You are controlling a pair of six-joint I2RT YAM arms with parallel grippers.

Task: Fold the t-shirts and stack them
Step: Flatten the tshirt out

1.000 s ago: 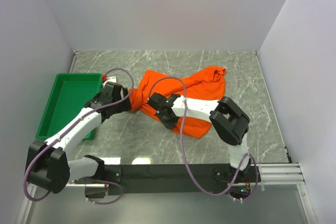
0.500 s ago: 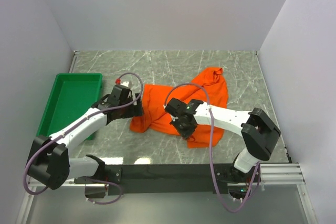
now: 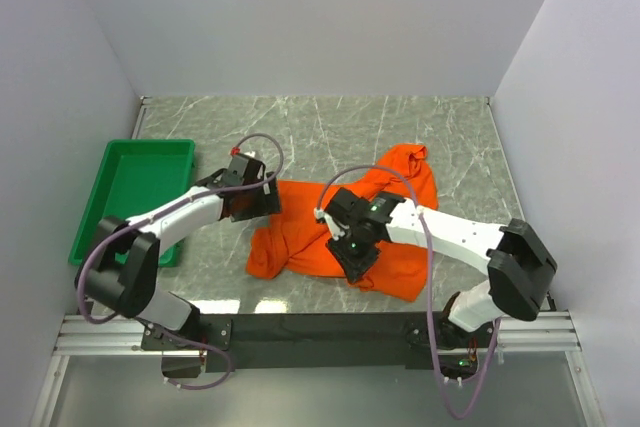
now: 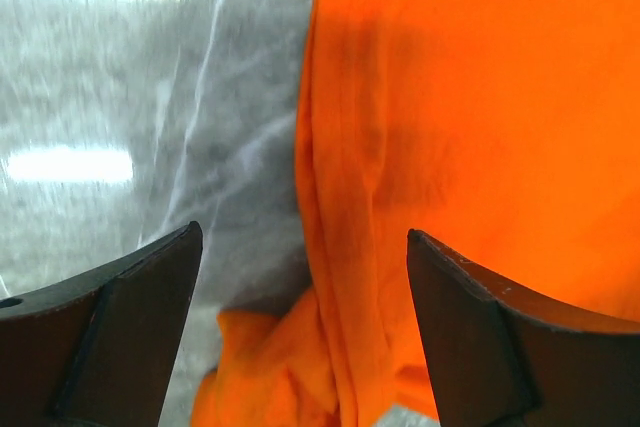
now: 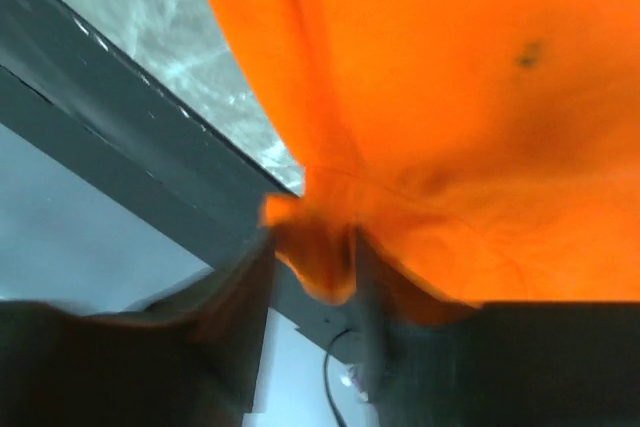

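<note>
My left gripper takes hold of the t-shirt [image 3: 297,235] by its far corner on the green tray's side [image 3: 279,185] next, to spread it flat for folding.
The t-shirt [image 3: 297,235] is a crumpled bright orange heap in the middle of the marble table, one end reaching toward the far right. My left gripper [image 3: 266,203] stands open at the shirt's far-left edge. In the left wrist view its fingers straddle a long fold of the t-shirt [image 4: 470,127] without touching it, the left gripper [image 4: 300,237] hovering above. My right gripper [image 3: 355,257] is low over the shirt's near edge. In the blurred right wrist view the right gripper [image 5: 310,247] has its jaws partly apart, with a small bunch of the t-shirt [image 5: 450,97] between them.
A green tray [image 3: 140,187] lies at the left side of the table. The black front rail [image 3: 320,327] runs just near of the shirt and shows in the right wrist view as a black front rail [image 5: 120,127]. White walls close in three sides.
The shirt has been dragged toward the near edge and spread out a little more. The right gripper moved nearer and its jaws came apart. The left gripper shifted right, staying open.
</note>
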